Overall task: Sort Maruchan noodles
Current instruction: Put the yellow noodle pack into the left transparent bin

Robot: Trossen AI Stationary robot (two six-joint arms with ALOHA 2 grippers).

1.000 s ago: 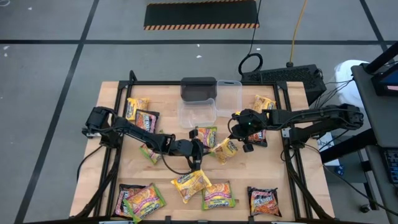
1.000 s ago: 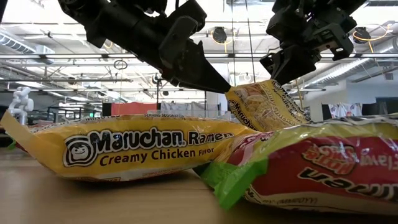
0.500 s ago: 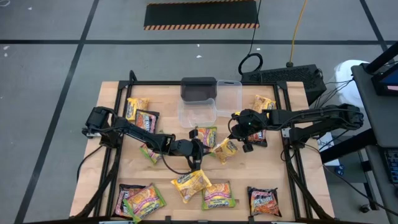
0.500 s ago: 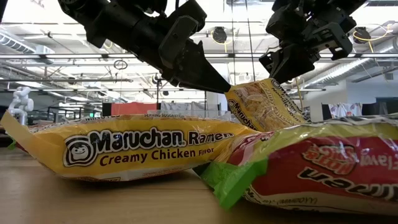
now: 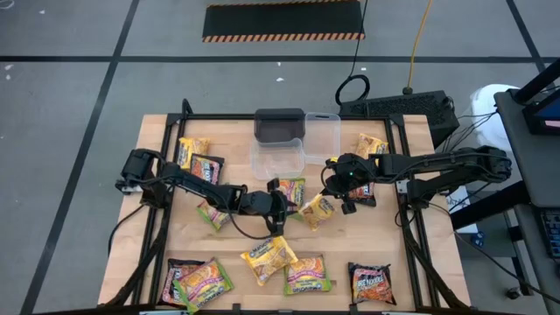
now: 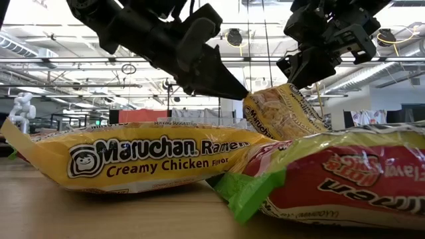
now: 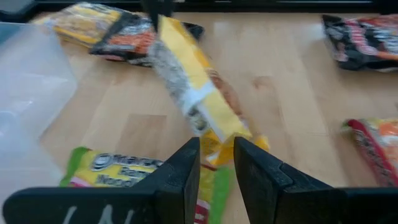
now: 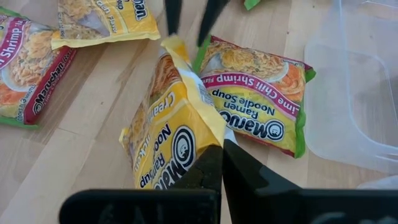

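Note:
My left gripper grabs the yellow noodles packet by its free sealed end (image 5: 304, 215) next, to sort the packet into a clear tub.
A yellow Maruchan noodles packet (image 5: 317, 210) stands tilted on edge at mid-table, between my two grippers. My right gripper (image 8: 219, 158) is shut on it. My left gripper (image 7: 216, 163) is open, and its two fingers stand on either side of the packet's opposite end (image 7: 219, 144). I cannot tell whether they touch it. Other noodle packets lie flat on the table: a green-edged one (image 8: 258, 99) just beyond the held packet, yellow ones (image 5: 269, 256) (image 5: 192, 149), and dark ones (image 5: 372, 283) (image 5: 207, 168). My right gripper pinches the yellow packet's sealed side edge (image 8: 208, 134) between its two shut fingers, slanting down from the table's right side. The packet stands on edge and slopes down from this hold toward the left gripper's fingers. I cannot tell whether its low side rests on the table.
Two clear plastic tubs (image 5: 276, 157) (image 5: 322, 136) and a dark grey box (image 5: 278, 124) stand at the table's far middle. More packets lie along the near edge (image 5: 206, 282) (image 5: 306, 274) and at the far right (image 5: 369, 144). Bare wood shows at the near right (image 5: 420, 254).

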